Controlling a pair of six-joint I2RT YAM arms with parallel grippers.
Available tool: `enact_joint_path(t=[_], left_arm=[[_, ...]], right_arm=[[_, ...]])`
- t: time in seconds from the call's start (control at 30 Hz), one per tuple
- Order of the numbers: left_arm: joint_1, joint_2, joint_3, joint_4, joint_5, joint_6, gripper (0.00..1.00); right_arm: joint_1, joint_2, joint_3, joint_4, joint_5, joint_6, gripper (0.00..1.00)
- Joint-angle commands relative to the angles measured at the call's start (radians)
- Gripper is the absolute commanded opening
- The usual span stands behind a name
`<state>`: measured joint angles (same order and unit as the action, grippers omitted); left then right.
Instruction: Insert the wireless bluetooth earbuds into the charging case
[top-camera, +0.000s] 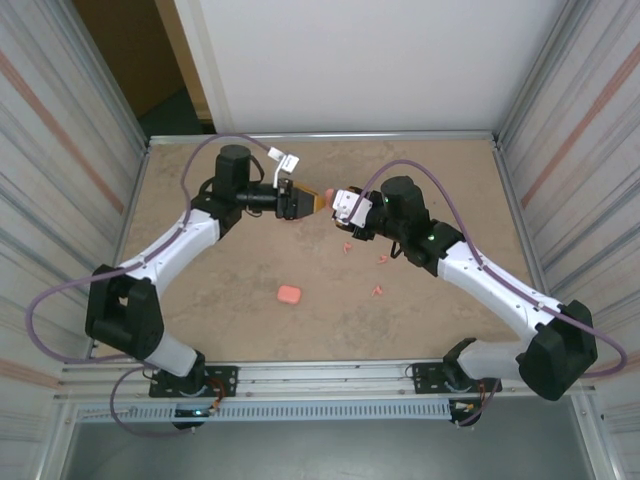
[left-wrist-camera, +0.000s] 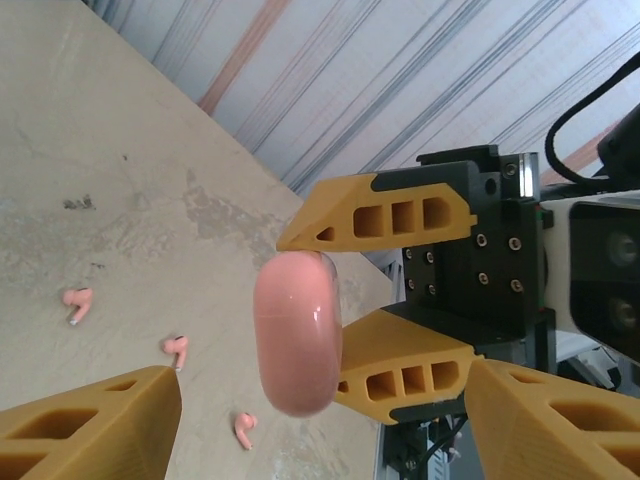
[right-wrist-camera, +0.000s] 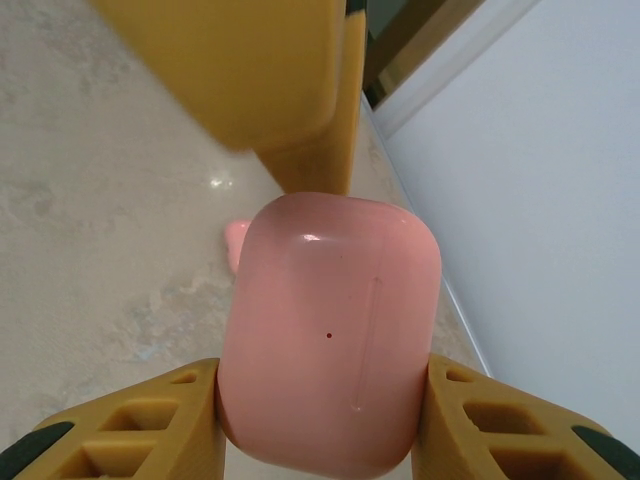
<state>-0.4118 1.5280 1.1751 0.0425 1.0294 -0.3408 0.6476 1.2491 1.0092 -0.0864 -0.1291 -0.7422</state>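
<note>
My left gripper should grab the end of the charging case's body across its broad sides next, so the case's lid stays free for putting the earbuds in.
A pink rounded charging case is held above the table, clamped by its sides between my right gripper's fingers. In the top view the case hangs between the two grippers at mid-table. My left gripper is open, with its yellow fingers spread either side of the case without touching it. From above, the left gripper faces the right gripper tip to tip. Four salmon earbuds lie loose on the table below.
A second pink case lies on the tan table nearer the front. Earbuds are scattered beside the right arm. A small pink piece shows behind the held case. Ribbed walls enclose the table.
</note>
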Motion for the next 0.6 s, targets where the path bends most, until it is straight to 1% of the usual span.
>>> enact_joint_path(t=[0.0,0.1,0.57], left_arm=[[-0.020,0.019,0.040,0.014,0.030,0.014,0.73],[-0.026,0.030,0.044,0.016,0.038,0.017,0.71],[-0.044,0.066,0.049,0.022,0.068,0.017,0.56]], right_arm=[[0.007,-0.027,-0.011,0.017,0.009,0.004,0.43],[0.007,-0.025,-0.012,0.020,0.012,0.004,0.43],[0.012,-0.006,-0.012,0.036,0.016,0.017,0.43]])
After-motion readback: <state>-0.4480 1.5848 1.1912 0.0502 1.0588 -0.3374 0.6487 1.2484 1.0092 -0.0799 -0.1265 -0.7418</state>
